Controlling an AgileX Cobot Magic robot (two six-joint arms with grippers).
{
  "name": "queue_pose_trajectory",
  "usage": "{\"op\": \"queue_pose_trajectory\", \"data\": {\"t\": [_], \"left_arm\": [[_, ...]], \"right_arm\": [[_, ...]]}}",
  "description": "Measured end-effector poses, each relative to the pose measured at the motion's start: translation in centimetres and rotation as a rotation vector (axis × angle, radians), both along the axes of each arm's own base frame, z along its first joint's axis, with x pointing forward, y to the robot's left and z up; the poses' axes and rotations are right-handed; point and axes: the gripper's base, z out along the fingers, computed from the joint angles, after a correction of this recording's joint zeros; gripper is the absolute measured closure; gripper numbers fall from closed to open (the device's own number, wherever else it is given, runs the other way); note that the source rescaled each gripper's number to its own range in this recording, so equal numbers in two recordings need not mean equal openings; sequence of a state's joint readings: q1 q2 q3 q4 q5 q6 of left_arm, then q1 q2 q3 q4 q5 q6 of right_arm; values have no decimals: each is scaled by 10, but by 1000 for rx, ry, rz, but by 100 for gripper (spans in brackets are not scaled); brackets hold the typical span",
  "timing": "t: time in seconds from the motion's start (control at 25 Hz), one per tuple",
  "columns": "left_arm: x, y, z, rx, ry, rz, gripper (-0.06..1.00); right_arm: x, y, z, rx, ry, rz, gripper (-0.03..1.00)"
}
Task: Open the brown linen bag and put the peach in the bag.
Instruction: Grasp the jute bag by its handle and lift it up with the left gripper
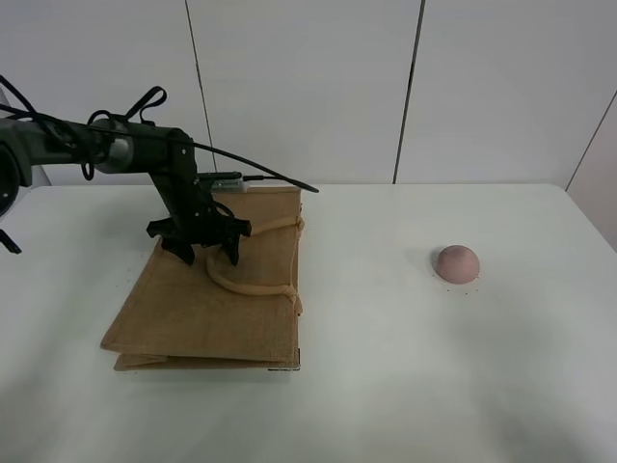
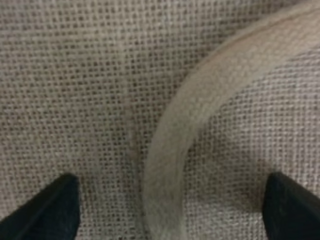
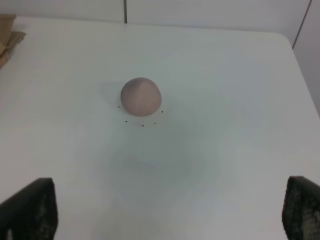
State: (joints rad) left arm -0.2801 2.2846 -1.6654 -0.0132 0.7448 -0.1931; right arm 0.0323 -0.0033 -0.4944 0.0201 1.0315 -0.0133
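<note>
The beige handle is between my fingers and ready to be gripped: my fingers reach down beside it at the bag's weave [image 1: 193, 318], so my left gripper needs to close on it.
The brown linen bag [image 1: 207, 309] lies flat and closed on the left of the white table, its beige loop handles [image 1: 253, 287] resting on top. My left gripper [image 1: 206, 255] is open and pressed down close over the bag's upper face. In the left wrist view the gripper [image 2: 167, 210] straddles one handle [image 2: 200, 100] on the coarse weave [image 2: 75, 75], holding nothing. The dusty-pink peach [image 1: 457, 263] sits alone on the right of the table. In the right wrist view my right gripper [image 3: 165, 212] is open and empty, hovering short of the peach [image 3: 141, 96]. The right arm is outside the exterior view.
The white table [image 1: 386, 386] stretches between bag and peach. A corner of the bag [image 3: 7, 35] shows at the edge of the right wrist view. A black cable [image 1: 260, 174] trails from the left arm over the bag's far edge. White wall panels stand behind.
</note>
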Motion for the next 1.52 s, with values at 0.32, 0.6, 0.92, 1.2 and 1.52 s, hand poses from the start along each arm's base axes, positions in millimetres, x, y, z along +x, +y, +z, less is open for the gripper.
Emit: {"op": "queue_pose_trajectory", "data": {"t": [0.32,0.6,0.92,1.2,1.52], "left_arm": [[0,0,-5,15,11,-7,50],[2,-1,2,17,21,-11,94],[16,-6,55,30,80,-27,94],[17,-13,156,-90,-121,-85,94],[-25,1,257,-123,-343,-100,94]], "right_arm": [[0,0,0,0,0,0,-3],[0,0,0,0,0,0,-3],[0,0,0,0,0,0,-3],[0,0,0,0,0,0,-3],[0,0,0,0,0,0,-3]]}}
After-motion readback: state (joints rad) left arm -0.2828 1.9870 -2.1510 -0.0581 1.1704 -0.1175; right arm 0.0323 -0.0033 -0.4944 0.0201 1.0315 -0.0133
